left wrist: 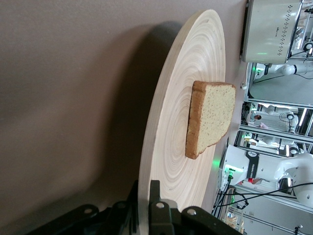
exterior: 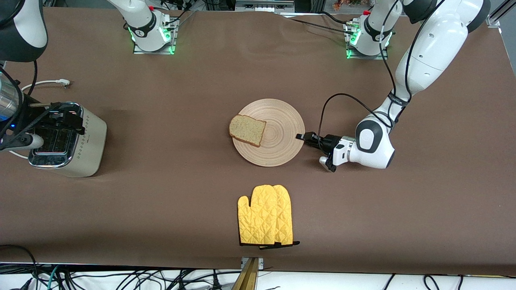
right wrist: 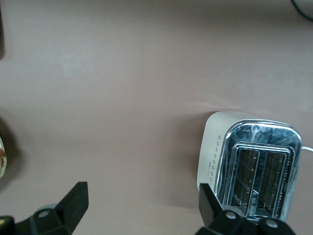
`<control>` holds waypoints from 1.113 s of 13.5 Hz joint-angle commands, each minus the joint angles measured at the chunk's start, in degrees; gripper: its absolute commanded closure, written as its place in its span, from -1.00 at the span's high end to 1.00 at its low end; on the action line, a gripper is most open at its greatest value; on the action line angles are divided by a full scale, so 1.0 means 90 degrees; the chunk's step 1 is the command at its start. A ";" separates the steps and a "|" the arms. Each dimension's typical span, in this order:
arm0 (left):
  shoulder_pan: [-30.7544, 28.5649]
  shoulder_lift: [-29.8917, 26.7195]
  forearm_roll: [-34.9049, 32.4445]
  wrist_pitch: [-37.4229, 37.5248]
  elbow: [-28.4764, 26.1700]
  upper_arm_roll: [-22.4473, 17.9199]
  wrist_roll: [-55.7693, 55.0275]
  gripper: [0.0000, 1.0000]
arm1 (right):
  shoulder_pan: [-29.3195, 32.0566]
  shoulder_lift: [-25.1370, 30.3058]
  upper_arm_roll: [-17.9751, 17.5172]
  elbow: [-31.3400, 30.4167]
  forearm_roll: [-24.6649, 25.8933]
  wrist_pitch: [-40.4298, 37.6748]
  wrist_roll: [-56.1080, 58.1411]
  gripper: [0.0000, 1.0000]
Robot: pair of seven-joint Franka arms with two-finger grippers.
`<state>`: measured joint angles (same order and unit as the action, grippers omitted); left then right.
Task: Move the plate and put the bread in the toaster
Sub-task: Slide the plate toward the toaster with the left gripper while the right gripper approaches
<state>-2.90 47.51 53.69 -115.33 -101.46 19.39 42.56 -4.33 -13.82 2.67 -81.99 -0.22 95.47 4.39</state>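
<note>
I should release the plate with my left gripper, because the round plate's lower edge (exterior: 263, 164) is down at the brown tabletop in the front view.
The round wooden plate (exterior: 278, 151) lies mid-table with the bread (exterior: 247, 130) on its part toward the right arm's end. My left gripper (exterior: 302, 137) is at the plate's rim toward the left arm's end, its fingers shut on the rim. In the left wrist view, one finger (left wrist: 155, 195) is on top of the plate (left wrist: 195, 98) and the other is under it, with the bread (left wrist: 211, 117) farther along. The cream toaster (exterior: 86, 147) stands at the right arm's end. My right gripper (exterior: 64, 117) hovers over it, open and empty (right wrist: 142, 203), with the toaster's slots (right wrist: 257, 171) beside one finger.
A yellow oven mitt (exterior: 266, 215) lies nearer the front camera than the plate. The toaster's white cord and plug (exterior: 48, 83) lie on the brown table farther from the camera than the toaster.
</note>
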 commanded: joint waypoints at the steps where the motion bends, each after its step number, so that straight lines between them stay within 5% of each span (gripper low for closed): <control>1: 0.0165 -0.0064 0.0187 0.0032 0.0052 -0.0045 0.0066 -1.00 | -0.0007 0.0022 -0.0023 -0.0060 -0.0063 -0.0052 -0.0019 1.00; 4: 0.0176 -0.0064 0.0187 -0.0027 0.0033 -0.0055 0.0037 0.20 | -0.0007 0.0022 -0.0033 -0.0051 -0.0073 -0.0158 0.0098 1.00; 5: 0.0166 -0.0083 0.0187 -0.0027 0.0052 -0.0055 0.0037 0.96 | -0.0007 0.0032 -0.0042 -0.0050 -0.0073 -0.0198 0.0079 1.00; 10: -0.0126 -0.0521 -0.0066 0.0041 0.0101 -0.0191 -0.0284 1.00 | -0.0133 -0.0046 -0.0120 -0.0343 -0.0277 -0.0335 -0.0028 1.00; 15: -0.0293 -0.1760 -0.2209 0.0168 0.0237 -0.0493 -0.1181 1.00 | -0.0475 -0.0631 -0.0130 -0.0382 -0.1681 -0.0208 -0.0068 1.00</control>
<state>-5.43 37.57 40.99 -115.45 -98.73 16.66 36.21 -7.93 -17.67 1.49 -85.25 -11.26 93.09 4.34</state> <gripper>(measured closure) 0.000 0.000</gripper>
